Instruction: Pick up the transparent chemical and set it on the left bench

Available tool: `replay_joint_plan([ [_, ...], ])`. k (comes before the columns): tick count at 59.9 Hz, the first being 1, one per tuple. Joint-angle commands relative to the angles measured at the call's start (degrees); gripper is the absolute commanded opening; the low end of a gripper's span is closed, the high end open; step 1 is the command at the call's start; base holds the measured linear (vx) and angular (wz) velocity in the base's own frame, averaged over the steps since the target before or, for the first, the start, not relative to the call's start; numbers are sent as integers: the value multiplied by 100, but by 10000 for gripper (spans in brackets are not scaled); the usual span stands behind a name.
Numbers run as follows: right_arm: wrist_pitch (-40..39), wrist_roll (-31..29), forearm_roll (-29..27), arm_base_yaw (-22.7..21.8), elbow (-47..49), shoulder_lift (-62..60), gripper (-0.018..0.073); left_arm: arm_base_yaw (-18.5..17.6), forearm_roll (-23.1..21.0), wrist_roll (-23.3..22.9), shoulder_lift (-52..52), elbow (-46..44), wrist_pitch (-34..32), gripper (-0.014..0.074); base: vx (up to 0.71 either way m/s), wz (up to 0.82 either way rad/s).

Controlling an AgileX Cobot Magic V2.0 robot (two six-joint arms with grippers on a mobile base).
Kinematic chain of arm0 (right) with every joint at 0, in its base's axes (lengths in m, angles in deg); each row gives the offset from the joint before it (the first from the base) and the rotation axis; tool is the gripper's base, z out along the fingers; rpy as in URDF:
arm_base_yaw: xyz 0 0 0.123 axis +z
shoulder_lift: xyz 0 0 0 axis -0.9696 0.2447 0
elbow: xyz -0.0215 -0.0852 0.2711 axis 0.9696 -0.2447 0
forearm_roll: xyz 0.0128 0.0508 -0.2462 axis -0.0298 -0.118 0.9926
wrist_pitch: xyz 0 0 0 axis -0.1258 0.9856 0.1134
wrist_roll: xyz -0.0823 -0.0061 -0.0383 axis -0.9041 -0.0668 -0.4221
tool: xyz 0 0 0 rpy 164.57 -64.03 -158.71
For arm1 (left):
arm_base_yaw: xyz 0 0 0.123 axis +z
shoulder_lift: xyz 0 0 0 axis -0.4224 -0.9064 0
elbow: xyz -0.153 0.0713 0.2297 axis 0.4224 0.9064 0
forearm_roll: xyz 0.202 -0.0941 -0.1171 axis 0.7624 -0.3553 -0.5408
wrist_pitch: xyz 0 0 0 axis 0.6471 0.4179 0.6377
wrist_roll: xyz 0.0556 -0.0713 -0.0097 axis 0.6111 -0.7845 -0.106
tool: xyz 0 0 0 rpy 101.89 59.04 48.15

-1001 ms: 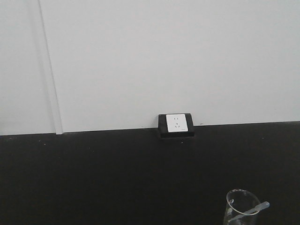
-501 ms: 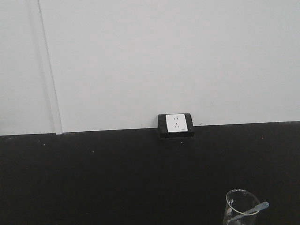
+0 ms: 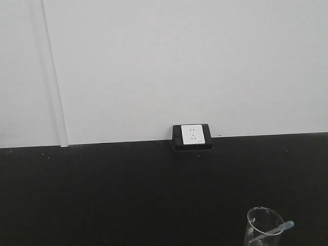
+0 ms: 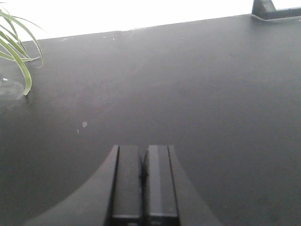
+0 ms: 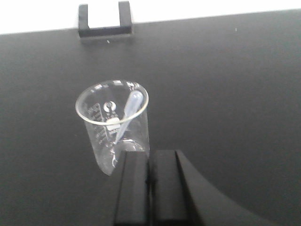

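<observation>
My right gripper needs to grab the transparent pipette by its rounded bulb (image 5: pixel 135 99) next, to carry the pipette from its beaker to the left bench.
The transparent chemical, a clear dropper pipette (image 5: pixel 129 111), leans inside a clear glass beaker (image 5: pixel 104 146) with its bulb over the rim. Both also show at the bottom right of the front view, the pipette (image 3: pixel 277 228) resting in the beaker (image 3: pixel 256 225). My right gripper (image 5: pixel 149 157) is shut and empty, just in front of and slightly right of the beaker, its tips overlapping the beaker's base in the picture. My left gripper (image 4: pixel 143 150) is shut and empty over bare black counter. The left bench is out of view.
The black counter (image 3: pixel 128 195) runs to a white wall with a white socket in a black frame (image 3: pixel 192 136). The socket frame shows in the right wrist view (image 5: pixel 104 21). Green plant leaves (image 4: pixel 19 52) hang at the left of the left wrist view.
The front view has barely shifted; the beaker and pipette sit almost where they were. Nothing was taken hold of or let go.
</observation>
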Motion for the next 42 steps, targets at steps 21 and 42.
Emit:
replay_joint_plan([
  [21,-3164,699,1135,-15,418,2077,510,-10,-4,-45,110,93,-449,-4,0,0],
  [42,-3292,567,1056,-22,1324,3250,495,-10,-4,-45,110,93,-449,-4,0,0],
])
